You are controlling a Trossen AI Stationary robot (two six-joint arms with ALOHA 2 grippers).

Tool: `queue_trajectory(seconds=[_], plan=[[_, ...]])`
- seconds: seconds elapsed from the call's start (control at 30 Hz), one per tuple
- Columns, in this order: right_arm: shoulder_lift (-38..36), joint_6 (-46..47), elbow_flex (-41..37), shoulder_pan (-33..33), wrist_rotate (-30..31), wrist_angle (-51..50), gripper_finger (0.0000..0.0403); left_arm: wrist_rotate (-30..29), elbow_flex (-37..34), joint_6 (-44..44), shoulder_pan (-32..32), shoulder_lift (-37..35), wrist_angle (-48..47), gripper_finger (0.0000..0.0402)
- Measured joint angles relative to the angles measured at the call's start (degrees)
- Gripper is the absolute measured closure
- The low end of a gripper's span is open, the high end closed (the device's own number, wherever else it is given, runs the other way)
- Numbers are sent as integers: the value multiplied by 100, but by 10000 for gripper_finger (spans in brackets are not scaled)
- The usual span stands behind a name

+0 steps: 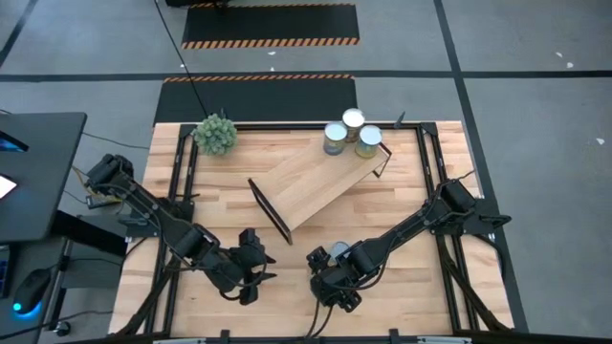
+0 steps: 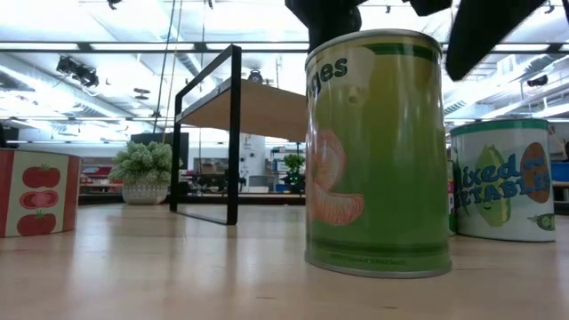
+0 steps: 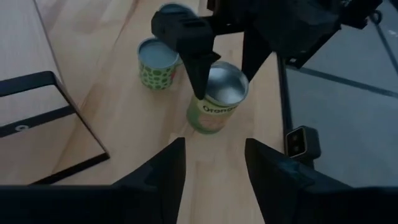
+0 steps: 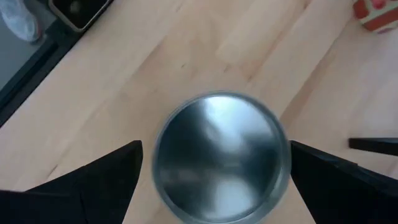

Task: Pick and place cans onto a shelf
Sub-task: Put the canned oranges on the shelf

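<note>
I should next grab its side below the can's silver rim [image 4: 159, 157] with my right gripper to shelve it.
An orange-label can [image 3: 214, 106] with a silver top [image 4: 217, 165] stands upright on the table near its near edge. My right gripper [image 1: 327, 277] is open above it, pointing down. One finger [image 3: 199, 65] stands on each side of the can's top, and I see no touch. My left gripper [image 1: 256, 270] is open and empty, to the left of that can. A grey-blue-topped can [image 1: 337, 251] stands just beyond. Three cans [image 1: 348, 134] stand by the far end of the shelf [image 1: 311, 182], which lies slanted across the table's middle.
A spiky green plant ball [image 1: 215, 134] sits at the far left. In the low view a red tomato-label can [image 2: 36, 191] stands at the left and a mixed-vegetables can [image 2: 502, 178] right of the orange can. The shelf's black end frame [image 1: 271, 210] is close to both grippers.
</note>
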Motion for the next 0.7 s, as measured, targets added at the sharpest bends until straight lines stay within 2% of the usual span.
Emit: queue_trajectory(seconds=[0.2, 0.47, 0.57, 0.7], plan=[[168, -29, 0, -29, -25, 39, 16, -3, 0, -105, -35, -4, -21, 230], [226, -8, 2, -31, -30, 71, 88, -2, 0, -145, -33, -4, -83, 230], [103, 129, 0, -31, -2, -183, 91, -2, 0, -147, -33, -4, -102, 230], [-204, 792, 0, -99, -4, -453, 90, -4, 0, -126, -32, -4, -122, 230]])
